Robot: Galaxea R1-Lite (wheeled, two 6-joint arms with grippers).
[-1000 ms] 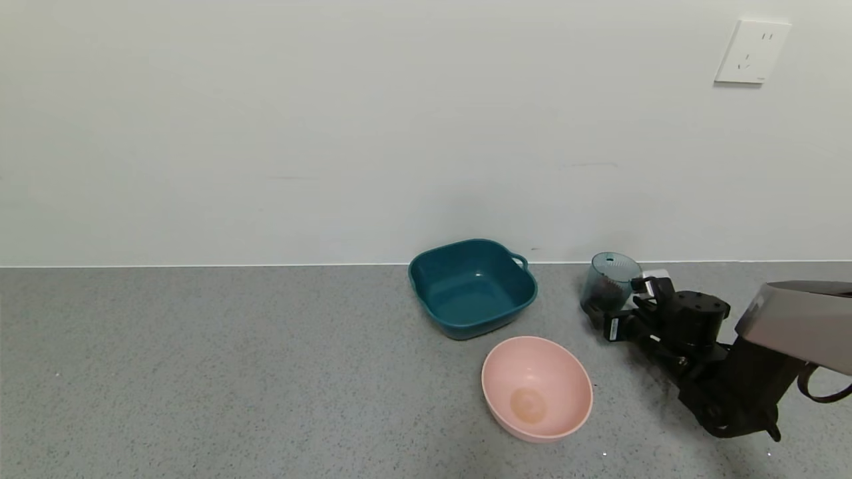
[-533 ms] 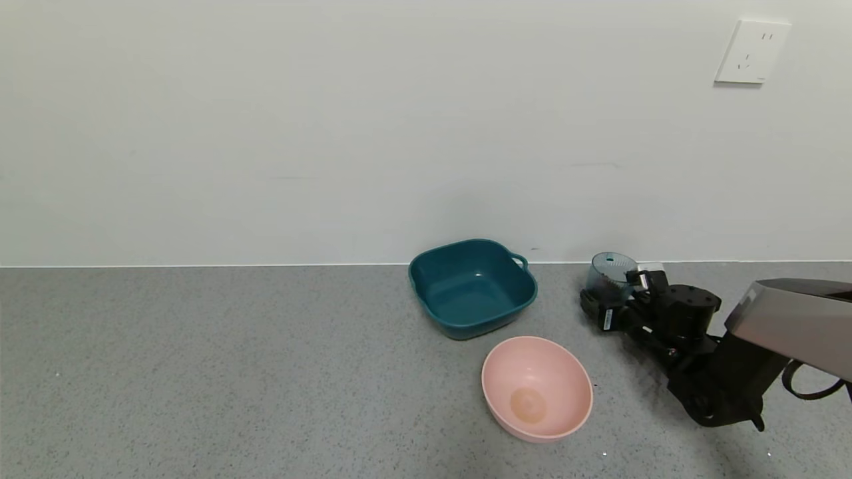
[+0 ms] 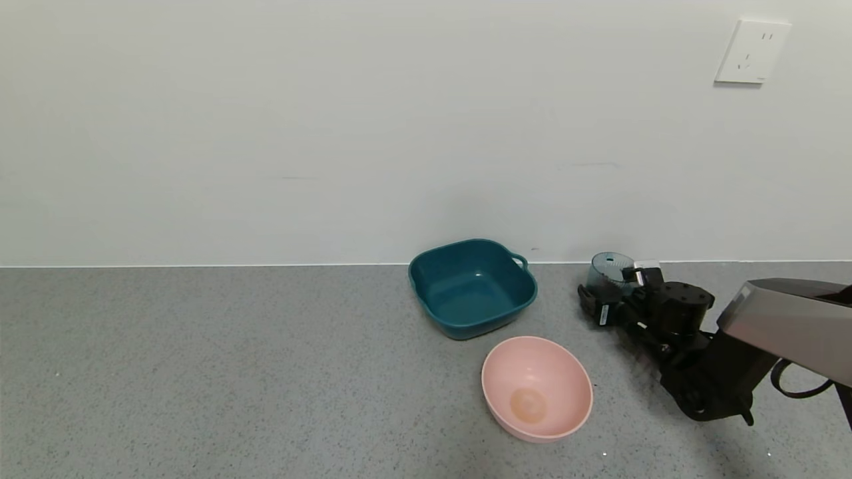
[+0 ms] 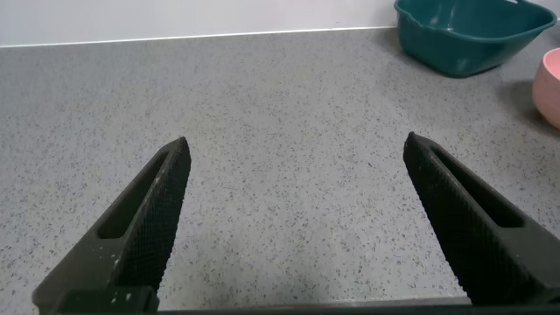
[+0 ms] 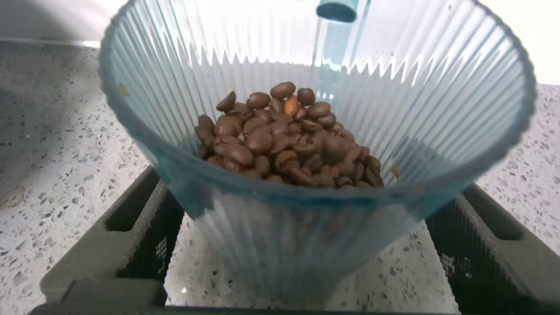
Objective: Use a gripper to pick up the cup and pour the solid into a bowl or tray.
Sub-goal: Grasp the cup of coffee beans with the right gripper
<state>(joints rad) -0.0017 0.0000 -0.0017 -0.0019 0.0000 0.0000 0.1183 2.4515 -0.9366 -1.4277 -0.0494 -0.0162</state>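
Note:
My right gripper's fingers are beside the cup's lower body in the right wrist view, so it is now time for my right gripper to close on the cup.
The ribbed grey-blue cup (image 3: 607,267) stands upright on the counter near the wall, right of the dark teal basin (image 3: 426,266). In the right wrist view the cup (image 5: 306,227) holds brown beans (image 5: 284,136). My right gripper (image 3: 607,291) is open, with one finger on each side of the cup's lower body (image 5: 312,188) and small gaps to its wall. My left gripper (image 4: 297,153) is open and empty over bare counter, outside the head view. The basin is empty and also shows in the left wrist view (image 4: 464,39).
A round pink bowl (image 3: 496,359) sits empty in front of the basin, left of my right arm; its edge shows in the left wrist view (image 4: 551,74). The white wall rises just behind the cup and basin. A wall socket (image 3: 752,52) is at upper right.
My right arm has moved forward toward the wall, and its open fingers have slid along both sides of the cup. The cup, basin and pink bowl have not moved.

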